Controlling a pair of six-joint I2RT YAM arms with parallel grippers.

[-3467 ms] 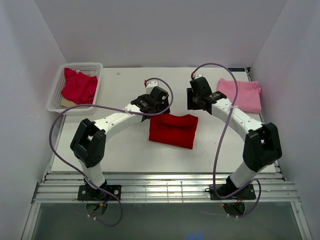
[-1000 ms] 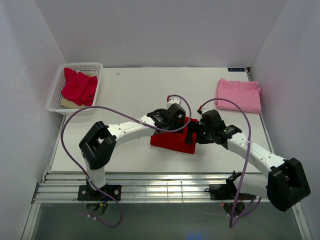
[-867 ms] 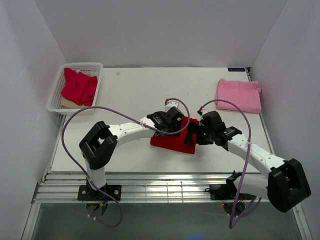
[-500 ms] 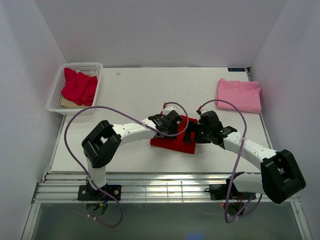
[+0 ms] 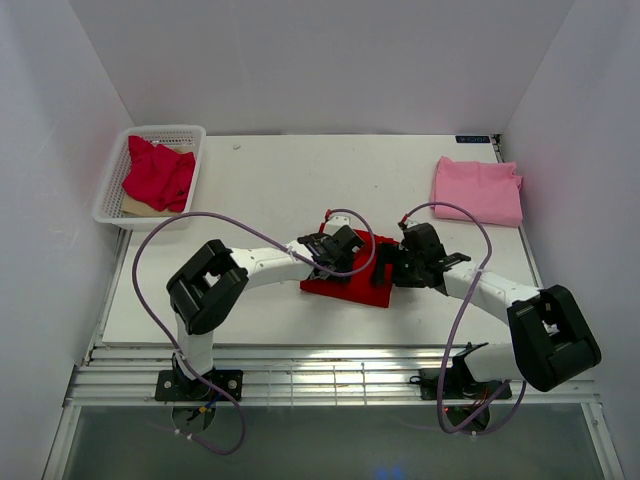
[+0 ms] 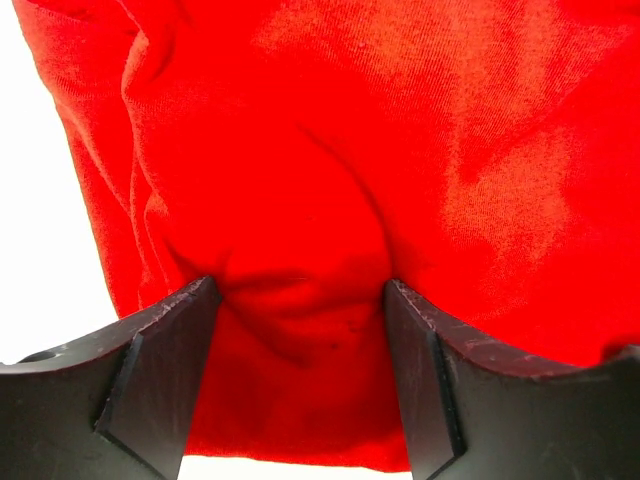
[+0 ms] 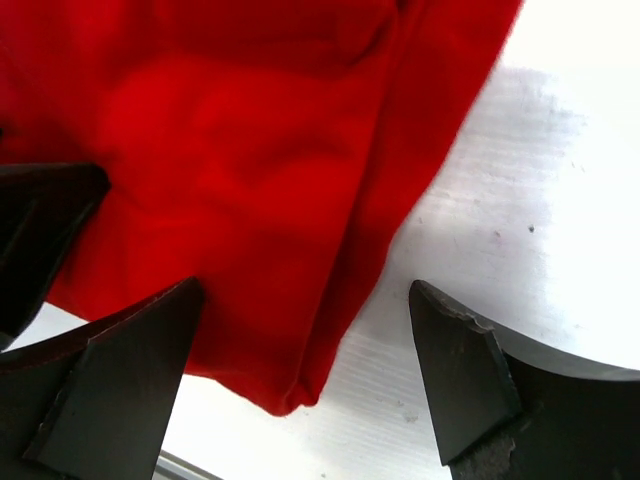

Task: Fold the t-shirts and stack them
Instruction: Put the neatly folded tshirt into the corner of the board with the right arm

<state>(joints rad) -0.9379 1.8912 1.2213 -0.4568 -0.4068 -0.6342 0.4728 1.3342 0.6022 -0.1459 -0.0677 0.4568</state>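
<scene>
My right gripper grabs the folded bright red t-shirt at its edge by its corner [image 5: 388,299] next, to stack it on the pink shirt [image 5: 478,190].
A bright red t-shirt [image 5: 352,282], folded, lies at the table's middle. My left gripper [image 5: 335,254] is low on its left part; in the left wrist view the gripper [image 6: 295,370] is open, with the red cloth [image 6: 400,150] bunched up between its fingers [image 6: 160,370]. My right gripper [image 5: 393,268] is at the shirt's right edge; in the right wrist view it [image 7: 305,370] is open and straddles the cloth's [image 7: 220,130] corner, one finger over the cloth and one over bare table [image 7: 540,200]. A light pink shirt [image 5: 478,190] lies folded at the back right. A crimson shirt [image 5: 158,172] lies in the basket.
A white mesh basket [image 5: 196,135] stands at the table's back left corner. White walls close in the table [image 5: 250,190] on three sides. Purple cables loop over both arms. A metal rail runs along the near edge [image 5: 330,380].
Both grippers have come down from behind the red shirt onto it. Over the last second the left gripper shifted slightly left and the right one closed in on the shirt's right edge.
</scene>
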